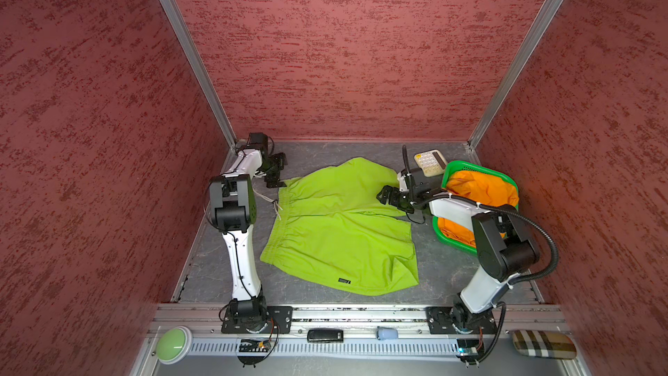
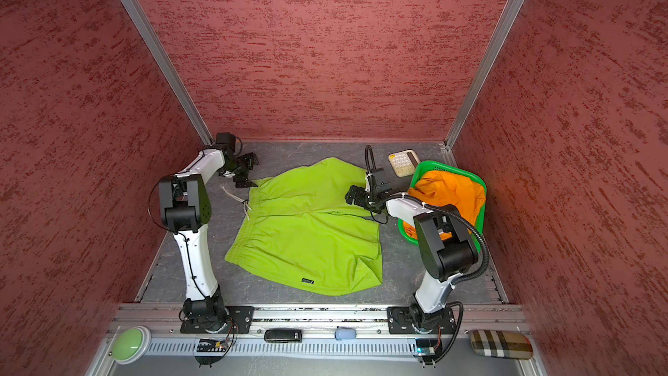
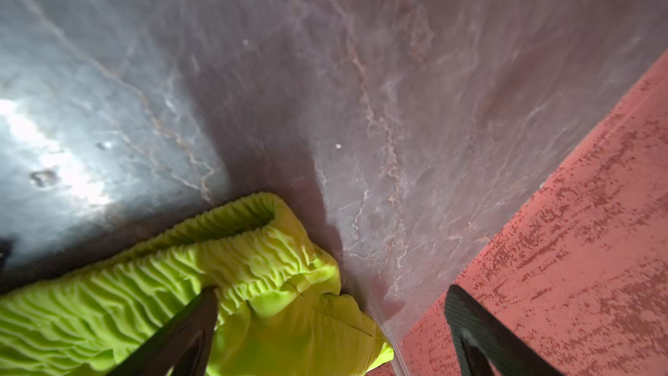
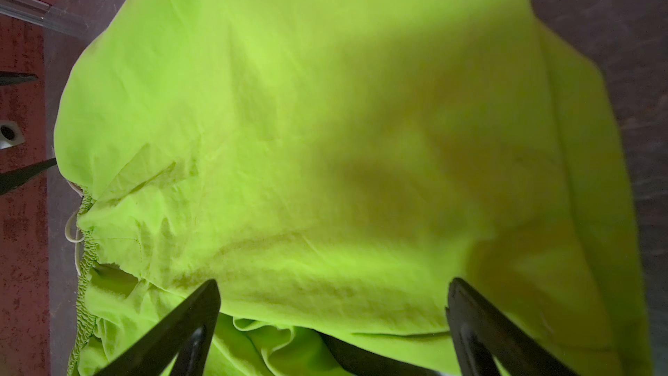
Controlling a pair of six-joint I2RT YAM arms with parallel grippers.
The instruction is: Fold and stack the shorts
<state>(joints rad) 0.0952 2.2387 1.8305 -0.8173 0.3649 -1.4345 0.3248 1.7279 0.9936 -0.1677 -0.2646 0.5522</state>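
I should fold the far leg over the near one, so my left gripper should grab the waistband's far corner (image 1: 287, 183) on the lime green shorts (image 1: 339, 226) next.
The lime green shorts (image 1: 339, 226) (image 2: 307, 229) lie spread flat on the grey table, waistband to the left and legs to the right. My left gripper (image 1: 276, 175) (image 3: 330, 291) is open at the waistband's far corner. In the left wrist view, the gathered waistband (image 3: 224, 258) lies below and between its fingers, ungripped. My right gripper (image 1: 385, 197) (image 4: 334, 283) hangs open over the hem of the far leg, holding nothing. Orange shorts (image 1: 480, 186) (image 2: 448, 189) sit bunched in the green basket (image 1: 466, 166) at the right.
A beige keypad device (image 1: 430, 161) lies at the back beside the basket. The white drawstring (image 1: 269, 200) trails left of the waistband. Red walls close in on three sides. On the front rail sit a green button (image 1: 173, 344), a black device (image 1: 324, 335) and a plaid case (image 1: 544, 344).
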